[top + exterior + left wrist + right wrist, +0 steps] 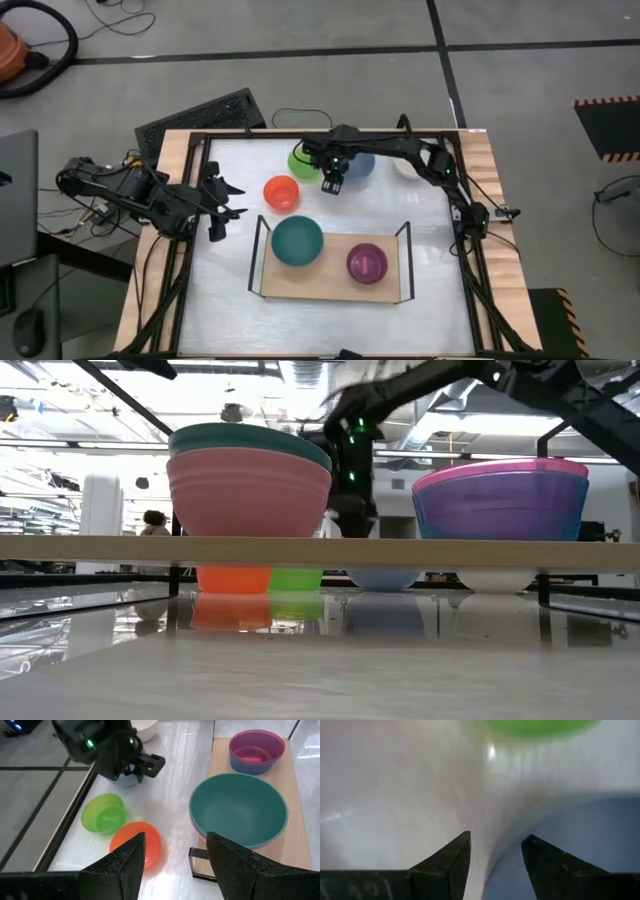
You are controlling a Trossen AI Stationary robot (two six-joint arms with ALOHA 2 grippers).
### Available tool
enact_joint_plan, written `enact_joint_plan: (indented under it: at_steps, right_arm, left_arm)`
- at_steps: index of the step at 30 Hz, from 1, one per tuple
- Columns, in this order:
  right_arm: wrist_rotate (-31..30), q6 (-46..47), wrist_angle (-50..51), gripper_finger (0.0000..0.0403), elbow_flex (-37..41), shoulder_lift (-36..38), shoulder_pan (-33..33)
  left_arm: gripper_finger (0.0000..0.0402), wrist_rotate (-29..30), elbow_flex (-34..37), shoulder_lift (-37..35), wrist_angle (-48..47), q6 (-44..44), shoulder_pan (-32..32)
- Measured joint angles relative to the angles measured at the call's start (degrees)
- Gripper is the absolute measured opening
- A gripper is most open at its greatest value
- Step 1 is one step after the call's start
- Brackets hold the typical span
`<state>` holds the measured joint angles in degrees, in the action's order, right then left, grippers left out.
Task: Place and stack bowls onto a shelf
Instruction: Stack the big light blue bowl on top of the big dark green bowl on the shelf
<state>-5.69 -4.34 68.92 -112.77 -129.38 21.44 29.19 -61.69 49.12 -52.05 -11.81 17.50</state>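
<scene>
My right gripper grabs the blue bowl by its rim (354, 180) next. Then it stacks the bowl into the teal bowl (297, 241) on the shelf.
The shelf (335, 285) carries a teal bowl (297, 241) nested in a pink one (248, 490), and a pink bowl nested in a purple one (367, 263). On the table behind it stand an orange bowl (282, 192), a green bowl (303, 160), a blue bowl (360, 166) and a white bowl (405, 166). My right gripper (333, 185) is open and points down at the blue bowl's near-left rim (520, 830), which passes between its fingers; I see no touch. My left gripper (228, 200) is open and empty at the table's left side.
Black wire frames (257, 255) rise at the shelf's two short ends. The table has a black rail frame (195, 170) around it. The orange and green bowls stand close to the left of my right gripper.
</scene>
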Motion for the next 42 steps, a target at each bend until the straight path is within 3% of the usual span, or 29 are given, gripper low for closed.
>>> enact_joint_plan:
  at_steps: [4, 7, 13, 14, 18, 25, 33, 42]
  right_arm:
    - [-0.3, 0.6, -5.0, 0.0199, 6.6, -0.1, 0.1]
    - [-0.4, 0.9, -6.4, 0.0173, 8.8, -0.1, -0.5]
    - [-5.2, -1.1, -6.5, 0.0038, 9.0, 0.8, -2.6]
    - [-4.5, -2.0, -6.5, 0.0031, 9.0, 1.5, -2.8]
    - [-4.3, -2.2, -6.6, 0.0031, 9.2, 4.2, -4.3]
    - [-5.1, -1.2, -5.9, 0.0031, 9.1, 15.3, -8.2]
    - [-3.7, -5.5, -7.0, 0.0031, 9.0, 26.5, -21.5]
    - [-2.9, -15.0, -20.0, 0.0031, 9.0, 25.7, -36.5]
  left_arm:
    - [0.0197, 0.0, 0.0, 0.0, 0.0, -0.3, 0.0]
    - [0.0197, 0.0, 0.0, 0.0, 0.0, -0.3, 0.0]
    - [0.0197, 0.1, 0.0, 0.0, 0.0, -1.0, 0.0]
    - [0.0197, 0.1, 0.0, 0.0, 0.0, -1.0, 0.0]
    - [0.0197, 0.1, 0.0, 0.0, 0.0, -1.0, 0.0]
    - [0.0197, 0.2, 0.0, 0.0, 0.0, -1.0, 0.0]
    - [0.0197, 1.8, 0.0, 0.0, 0.1, -1.0, 0.0]
    - [0.0197, 2.3, 0.0, 0.0, 0.2, -1.4, 0.0]
